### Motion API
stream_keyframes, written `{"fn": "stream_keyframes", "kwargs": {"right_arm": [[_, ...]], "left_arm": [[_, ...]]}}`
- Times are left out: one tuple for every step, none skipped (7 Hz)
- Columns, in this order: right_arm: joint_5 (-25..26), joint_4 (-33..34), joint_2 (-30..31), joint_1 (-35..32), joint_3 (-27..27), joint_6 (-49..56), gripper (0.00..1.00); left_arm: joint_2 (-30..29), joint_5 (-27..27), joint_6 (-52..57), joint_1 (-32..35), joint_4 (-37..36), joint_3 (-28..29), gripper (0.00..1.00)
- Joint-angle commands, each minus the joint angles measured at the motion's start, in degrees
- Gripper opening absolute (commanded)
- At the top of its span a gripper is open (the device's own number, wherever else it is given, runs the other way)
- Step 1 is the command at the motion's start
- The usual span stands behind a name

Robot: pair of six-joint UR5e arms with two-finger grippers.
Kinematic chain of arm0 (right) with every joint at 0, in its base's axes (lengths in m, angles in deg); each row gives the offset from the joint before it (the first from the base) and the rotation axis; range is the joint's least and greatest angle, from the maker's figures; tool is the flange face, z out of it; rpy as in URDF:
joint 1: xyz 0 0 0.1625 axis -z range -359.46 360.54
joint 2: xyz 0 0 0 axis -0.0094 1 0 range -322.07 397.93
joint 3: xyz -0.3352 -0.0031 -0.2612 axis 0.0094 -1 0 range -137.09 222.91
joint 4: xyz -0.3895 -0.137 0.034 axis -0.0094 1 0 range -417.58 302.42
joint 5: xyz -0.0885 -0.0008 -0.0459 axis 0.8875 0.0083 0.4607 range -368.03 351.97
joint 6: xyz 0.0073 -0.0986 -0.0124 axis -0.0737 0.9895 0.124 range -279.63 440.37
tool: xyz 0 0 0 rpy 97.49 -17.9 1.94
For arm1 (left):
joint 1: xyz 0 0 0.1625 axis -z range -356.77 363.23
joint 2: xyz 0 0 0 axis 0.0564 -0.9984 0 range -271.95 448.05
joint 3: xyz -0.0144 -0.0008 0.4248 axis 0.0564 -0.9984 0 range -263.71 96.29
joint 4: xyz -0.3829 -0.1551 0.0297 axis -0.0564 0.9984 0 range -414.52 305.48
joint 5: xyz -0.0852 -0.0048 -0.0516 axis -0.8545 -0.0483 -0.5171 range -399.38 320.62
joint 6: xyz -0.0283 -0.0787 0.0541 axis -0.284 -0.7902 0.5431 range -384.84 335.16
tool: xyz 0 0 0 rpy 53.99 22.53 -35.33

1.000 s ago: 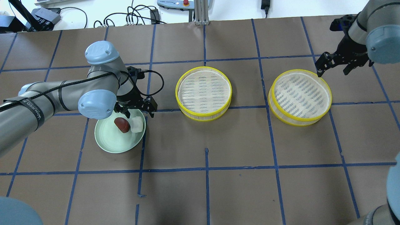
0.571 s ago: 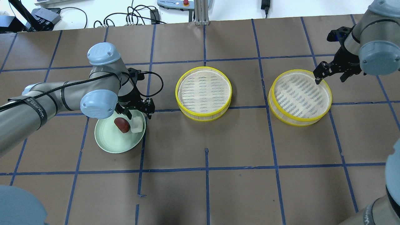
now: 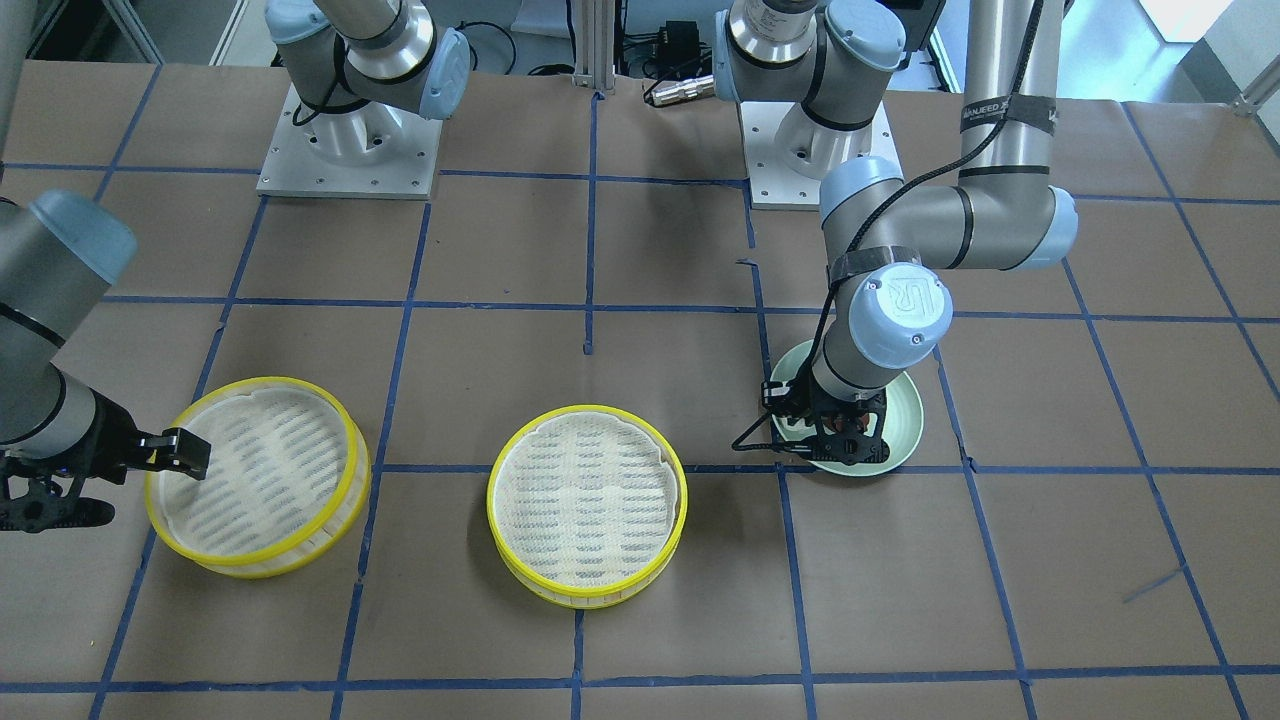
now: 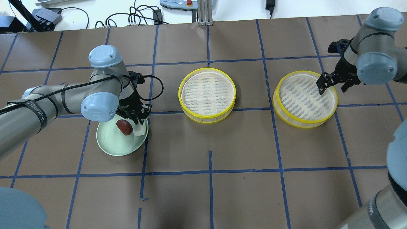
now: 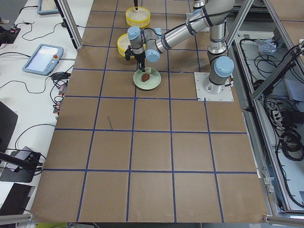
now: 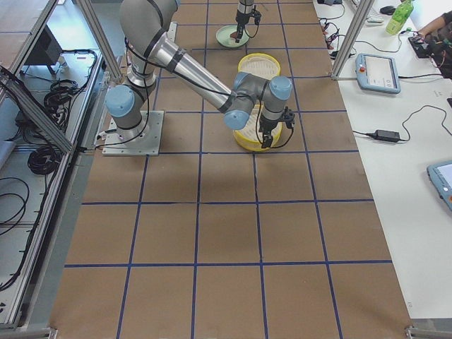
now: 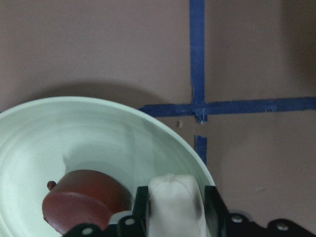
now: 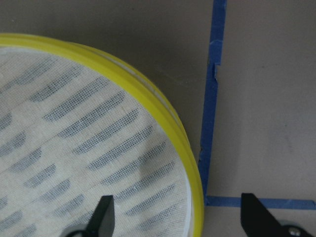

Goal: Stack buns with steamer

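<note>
My right gripper will grab this steamer tray by its yellow rim [image 8: 195,197] next. Then it can stack the tray onto the other tray.
A dark reddish-brown bun [image 4: 124,127] and a white bun [image 4: 140,130] lie on a pale green plate [image 4: 116,147]. My left gripper [image 4: 138,120] is down on the plate and shut on the white bun [image 7: 175,207], one finger [image 7: 213,202] on each side of it. The brown bun [image 7: 84,200] lies just beside it. Two yellow-rimmed steamer trays stand empty, one in the middle [image 4: 207,94] and one on the right [image 4: 305,98]. My right gripper [image 4: 331,89] is open and straddles the right tray's far right rim [image 8: 190,163].
The plate [image 3: 905,420] sits left of the middle tray [image 3: 587,500] in the overhead view. Blue tape lines grid the brown table. Cables and a pendant lie beyond the far edge.
My left gripper's fingers have come in around the white bun and lowered onto the plate. My right gripper has moved down and in over the right tray's rim.
</note>
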Motion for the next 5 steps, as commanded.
{"fn": "stream_keyframes", "kwargs": {"right_arm": [[-0.2,0.2,-0.6,1.4,0.8,0.0,0.55],[-0.2,0.0,-0.4,1.4,0.7,-0.1,0.33],[-0.1,-0.2,-0.4,1.4,0.7,-0.2,0.18],[0.1,-0.4,-0.4,1.4,0.3,-0.5,0.12],[0.0,-0.4,-0.2,1.4,-0.6,-0.9,0.10]], "left_arm": [[1.3,0.0,0.2,-1.9,1.8,0.9,0.01],[2.5,-0.9,-1.1,-3.8,5.5,2.6,0.01],[2.6,-3.1,-5.7,-3.7,10.0,5.9,0.01],[2.3,-11.7,-12.4,-3.7,11.9,9.1,0.02],[1.6,-18.3,-19.6,-3.6,12.5,10.6,0.02]]}}
